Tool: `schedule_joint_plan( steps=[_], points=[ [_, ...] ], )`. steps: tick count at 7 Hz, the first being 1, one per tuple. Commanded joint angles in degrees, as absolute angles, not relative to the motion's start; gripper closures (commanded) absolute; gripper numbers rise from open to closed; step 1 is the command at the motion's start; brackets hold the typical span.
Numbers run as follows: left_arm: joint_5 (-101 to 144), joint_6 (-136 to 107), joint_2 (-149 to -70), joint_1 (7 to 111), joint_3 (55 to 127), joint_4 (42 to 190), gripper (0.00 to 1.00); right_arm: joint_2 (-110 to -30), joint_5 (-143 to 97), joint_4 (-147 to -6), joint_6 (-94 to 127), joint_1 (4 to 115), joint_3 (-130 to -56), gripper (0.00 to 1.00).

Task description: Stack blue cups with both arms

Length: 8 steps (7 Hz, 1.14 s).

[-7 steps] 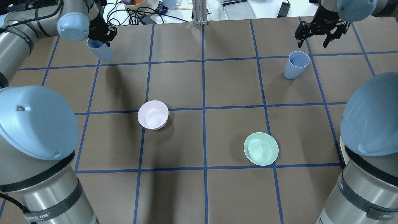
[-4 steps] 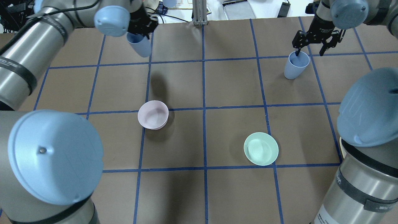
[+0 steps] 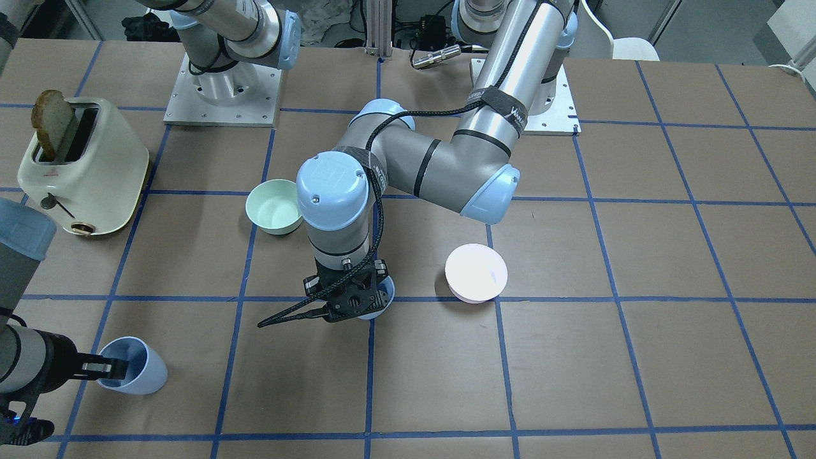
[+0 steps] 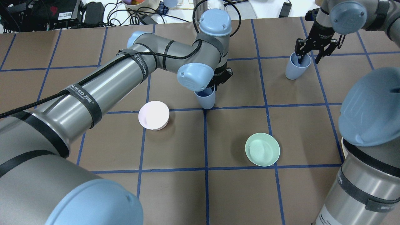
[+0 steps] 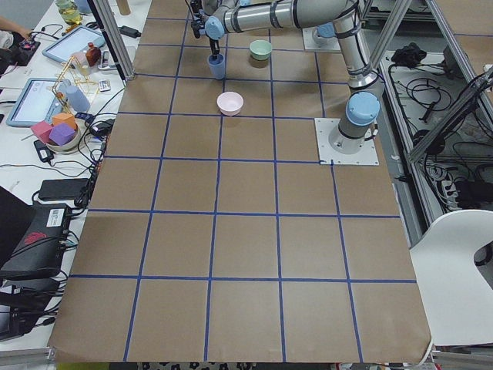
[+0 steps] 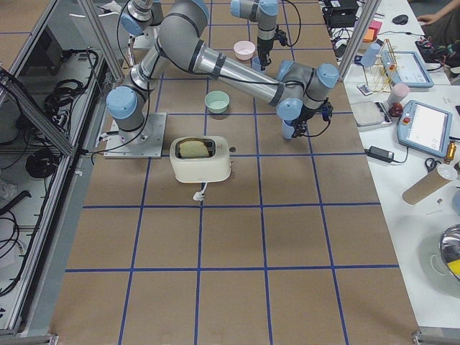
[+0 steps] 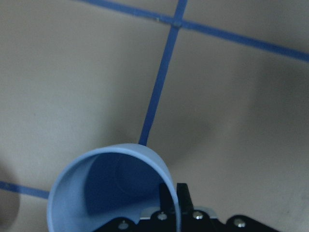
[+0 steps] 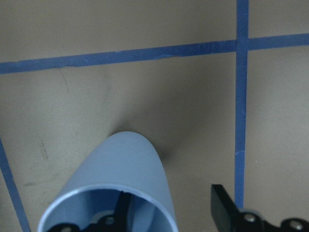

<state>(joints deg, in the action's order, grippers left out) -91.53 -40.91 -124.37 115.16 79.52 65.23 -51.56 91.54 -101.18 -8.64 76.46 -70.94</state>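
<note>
The second blue cup has to go into the other blue cup [image 3: 380, 306], so my right gripper will grab the second blue cup by its rim next.
My left gripper [image 4: 214, 87] is shut on the wall of one blue cup [image 4: 205, 99], one finger inside the rim and one outside [image 7: 182, 193]. It holds the cup upright at the table's centre, at or just above the surface. This cup also shows in the front view [image 3: 384, 294]. The second blue cup [image 4: 293, 69] stands upright at the far right. My right gripper [image 4: 308, 58] is open astride its rim. One finger is inside that cup, and the other finger [image 8: 224, 210] is outside it and apart from it.
A pale pink bowl [image 4: 153, 115] sits left of the held cup. A mint-green bowl [image 4: 262, 149] sits nearer me on the right. A cream toaster [image 3: 80, 166] holding bread stands beside my right arm's base. Cables and boxes lie beyond the table's far edge.
My left arm has swung from the far left to the table's centre, carrying its cup lower. My right gripper has come down over the other cup, one finger inside.
</note>
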Motion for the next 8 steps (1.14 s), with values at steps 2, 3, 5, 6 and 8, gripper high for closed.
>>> schedule_joint_plan(
  steps=[2,3,5,6,8],
  points=[
    [-94.28,-40.69,-121.23,114.09,78.24,65.74,0.0,-52.38,91.06,-98.37,-8.53,76.46,-69.7,1.0],
    [-98.05,-38.95,-117.72,110.08,75.0,68.61,0.0,-53.43,90.71,-96.52,-8.18,76.46,-69.18,1.0],
    [-96.07,-15.93,-110.17,100.41,71.9,81.4,0.0,-57.72,87.74,-90.12,-5.82,77.43,-67.77,1.0],
    [-94.32,-11.99,-105.52,97.15,72.16,87.22,0.0,-60.53,85.28,-86.61,-2.23,80.04,-67.85,1.0],
    [-89.47,-12.13,-98.12,93.36,73.29,102.32,0.0,-64.67,84.9,-83.41,11.79,90.82,-67.94,1.0]
  ],
)
